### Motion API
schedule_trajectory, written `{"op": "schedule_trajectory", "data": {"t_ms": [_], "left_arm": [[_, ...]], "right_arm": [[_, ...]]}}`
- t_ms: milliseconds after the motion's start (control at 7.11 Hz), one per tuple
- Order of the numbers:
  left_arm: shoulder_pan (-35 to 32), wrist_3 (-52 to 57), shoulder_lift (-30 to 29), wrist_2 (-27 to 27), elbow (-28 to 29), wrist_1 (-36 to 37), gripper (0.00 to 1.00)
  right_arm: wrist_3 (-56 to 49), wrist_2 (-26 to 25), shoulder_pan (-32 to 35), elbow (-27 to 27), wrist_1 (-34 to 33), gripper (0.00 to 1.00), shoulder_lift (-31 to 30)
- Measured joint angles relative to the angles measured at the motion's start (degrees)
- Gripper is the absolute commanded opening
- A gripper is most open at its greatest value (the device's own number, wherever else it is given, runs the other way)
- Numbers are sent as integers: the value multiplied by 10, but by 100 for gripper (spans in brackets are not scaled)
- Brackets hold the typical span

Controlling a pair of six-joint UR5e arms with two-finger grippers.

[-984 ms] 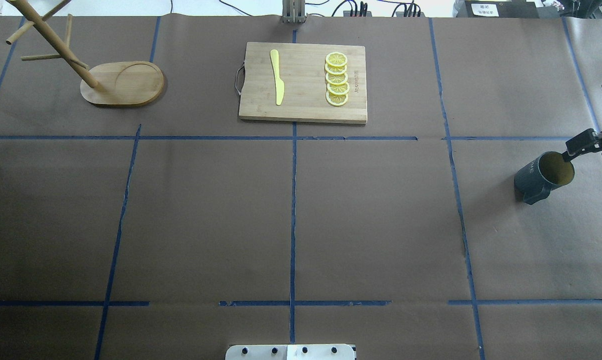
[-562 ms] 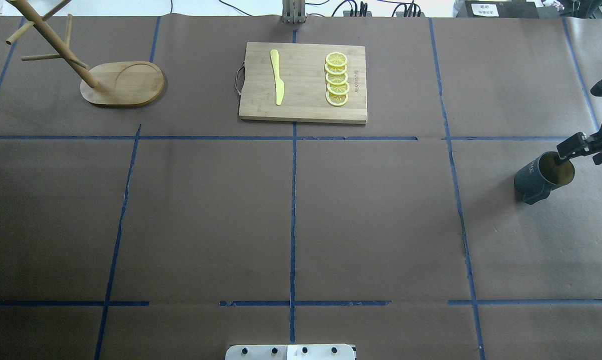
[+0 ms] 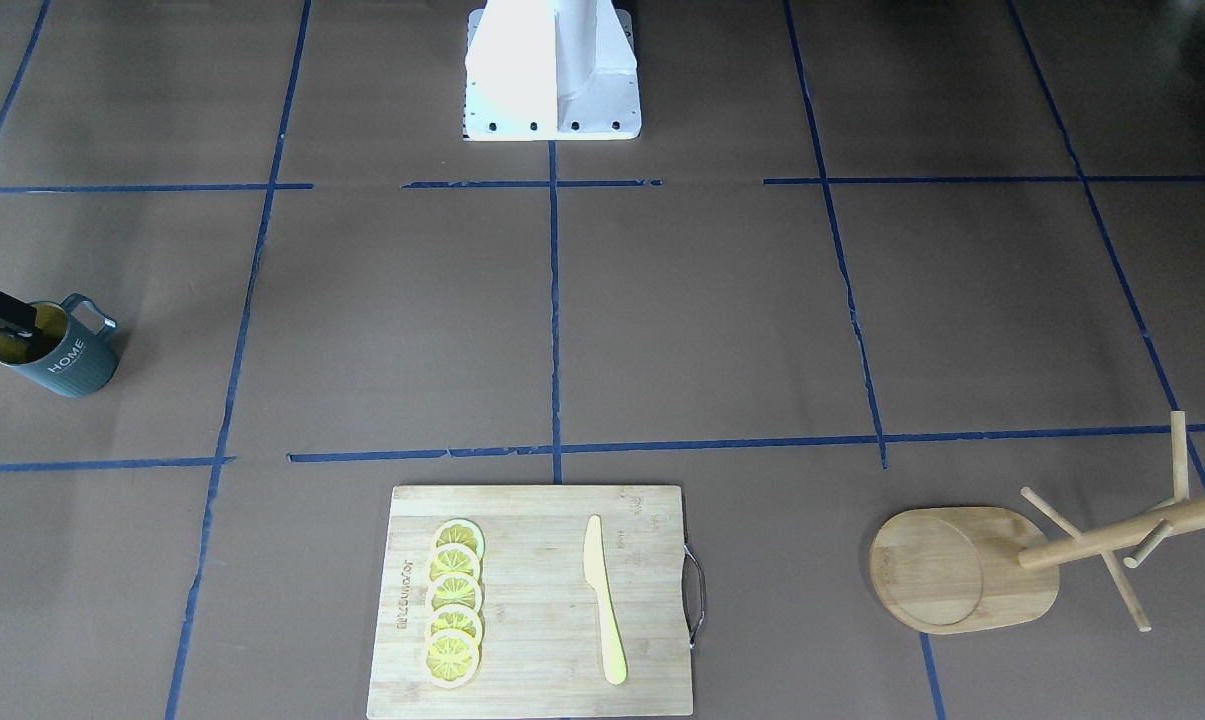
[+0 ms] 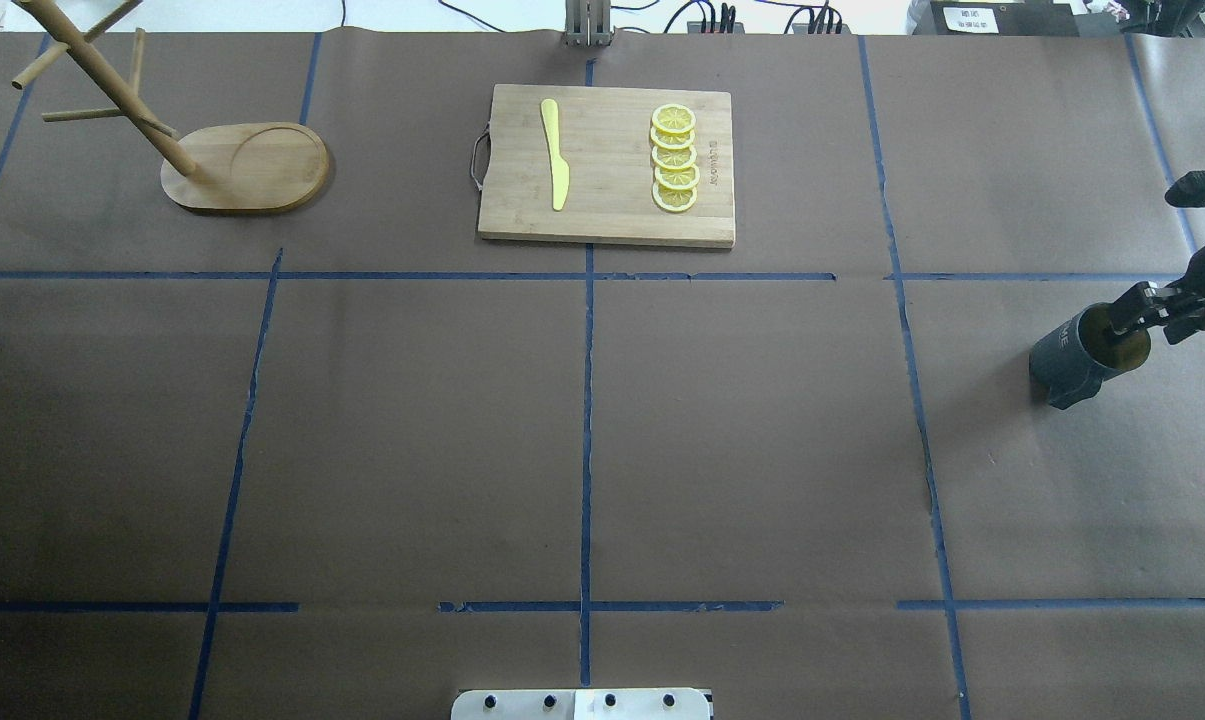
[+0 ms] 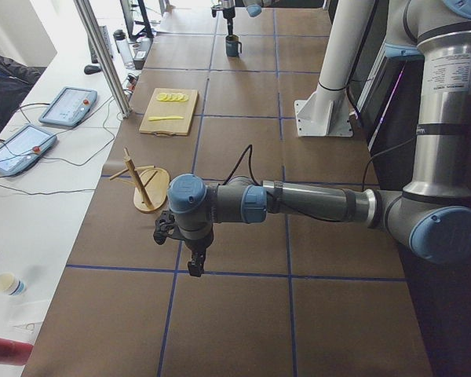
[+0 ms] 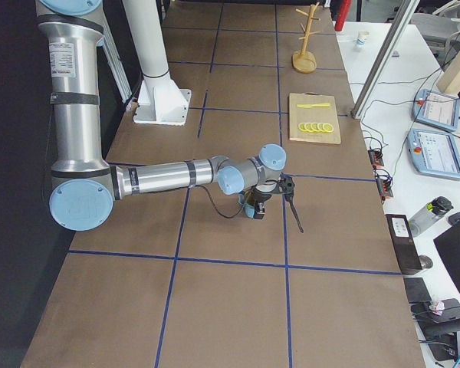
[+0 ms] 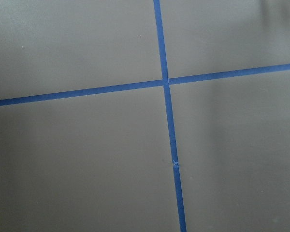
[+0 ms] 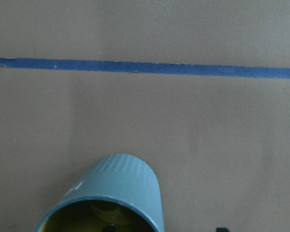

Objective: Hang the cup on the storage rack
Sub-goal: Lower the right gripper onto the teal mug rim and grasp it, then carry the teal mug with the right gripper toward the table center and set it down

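Observation:
The cup's side is thin at the rim, while the cup's body point(image 3: 80, 360) is wide and round, so the robot's right gripper will next grab the cup by its rim point(image 3: 36, 306).
The cup point(image 4: 1070, 362) stands upright at the table's far right, dark blue-grey with a yellow inside and its handle toward the robot; it also shows as the cup point(image 3: 67, 362) and the cup point(image 8: 117, 181). My right gripper point(image 4: 1154, 318) is open at its rim, with one finger point(image 3: 0, 306) dipped into the mouth. The storage rack point(image 4: 262, 172) stands at the far left back with nothing on its pegs, and appears as the storage rack point(image 3: 962, 572). My left gripper point(image 5: 193, 263) hangs over bare table near the left end; whether it is open or shut I cannot tell.
A bamboo cutting board point(image 4: 612, 222) lies at the back centre with a yellow knife point(image 4: 556, 152) and a row of lemon slices point(image 4: 674, 158). The robot's base plate point(image 4: 582, 704) sits at the near edge. Blue tape lines cross the brown table cover.
The right gripper has moved left and down, and its finger now sits lower inside the cup's mouth. The cup and rack have stayed put.

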Motion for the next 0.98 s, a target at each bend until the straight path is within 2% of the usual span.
{"op": "schedule_trajectory", "data": {"t_ms": [281, 562, 703, 984], "left_arm": [[0, 0, -2, 0, 0, 0, 100], [-1, 0, -3, 0, -3, 2, 100], [-1, -1, -3, 1, -7, 4, 100], [-1, -1, -1, 1, -11, 5, 100]], "right_arm": [[0, -2, 0, 2, 0, 0, -2], [6, 15, 12, 31, -11, 0, -10], [21, 38, 30, 57, -40, 0, -8], [122, 64, 47, 116, -150, 0, 41]]}}
